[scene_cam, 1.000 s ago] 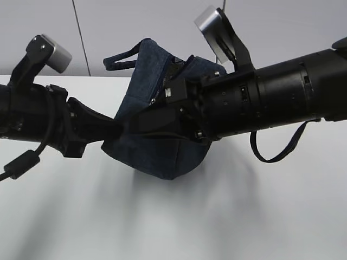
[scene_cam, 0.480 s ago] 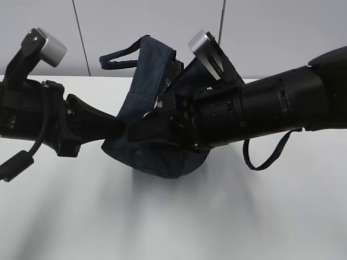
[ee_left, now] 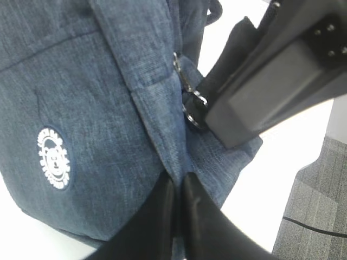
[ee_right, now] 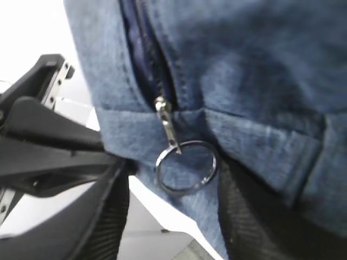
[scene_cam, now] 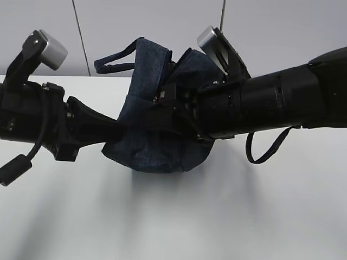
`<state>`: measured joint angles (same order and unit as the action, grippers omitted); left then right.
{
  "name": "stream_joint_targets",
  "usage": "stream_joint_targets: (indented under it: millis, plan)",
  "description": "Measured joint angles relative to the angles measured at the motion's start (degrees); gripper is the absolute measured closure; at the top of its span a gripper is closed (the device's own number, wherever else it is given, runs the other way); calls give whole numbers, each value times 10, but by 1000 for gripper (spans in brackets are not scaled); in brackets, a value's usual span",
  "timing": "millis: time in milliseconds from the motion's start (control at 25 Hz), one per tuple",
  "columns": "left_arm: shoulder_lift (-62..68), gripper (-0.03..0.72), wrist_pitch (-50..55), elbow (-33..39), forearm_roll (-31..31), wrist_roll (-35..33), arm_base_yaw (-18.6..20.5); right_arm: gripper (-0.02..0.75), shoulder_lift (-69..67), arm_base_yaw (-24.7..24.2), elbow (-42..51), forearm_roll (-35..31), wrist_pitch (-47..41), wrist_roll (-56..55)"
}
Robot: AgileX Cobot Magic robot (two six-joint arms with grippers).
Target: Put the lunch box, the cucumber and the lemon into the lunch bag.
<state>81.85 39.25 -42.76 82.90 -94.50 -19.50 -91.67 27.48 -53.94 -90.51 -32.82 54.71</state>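
Next, my right gripper grabs the metal ring pull by its loose round ring [ee_right: 186, 168], since bag fabric [ee_right: 185, 93] crowds both sides of the zipper's slider.
The navy lunch bag [scene_cam: 157, 146] hangs just above the white table between both arms. My left gripper [scene_cam: 116, 132] is shut on a fold of its fabric [ee_left: 177, 181], beside the white round logo [ee_left: 54, 158]. My right gripper [scene_cam: 154, 120] reaches in from the right at the zipper's end. Its jaws stand open [ee_right: 176, 173], with the metal ring pull [ee_right: 186, 165] lying loose between the fingers [ee_right: 255, 216]. The zipper [ee_right: 146, 59] looks closed here. The lunch box, the cucumber and the lemon are out of view.
One loop handle [scene_cam: 114, 59] sticks up at the bag's back left. A black cable of its own [scene_cam: 265, 151] dangles under my right arm. The white table [scene_cam: 217, 216] spreads in front, with a grey wall behind. Its edge and grey floor [ee_left: 314, 216] show in the left wrist view.
My right gripper's jaws have opened wider around the ring pull and the arm has shifted a little. The bag has kept nearly the same shape. My left gripper keeps its pinch.
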Motion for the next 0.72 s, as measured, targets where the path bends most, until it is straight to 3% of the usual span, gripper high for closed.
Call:
stream_joint_targets:
  millis: [520, 720]
  plan:
    - [0, 701, 16, 0, -9, 0, 0, 335, 0, 0, 0, -34, 50, 3]
    - [0, 701, 19, 0, -13, 0, 0, 397, -1, 0, 0, -35, 60, 4]
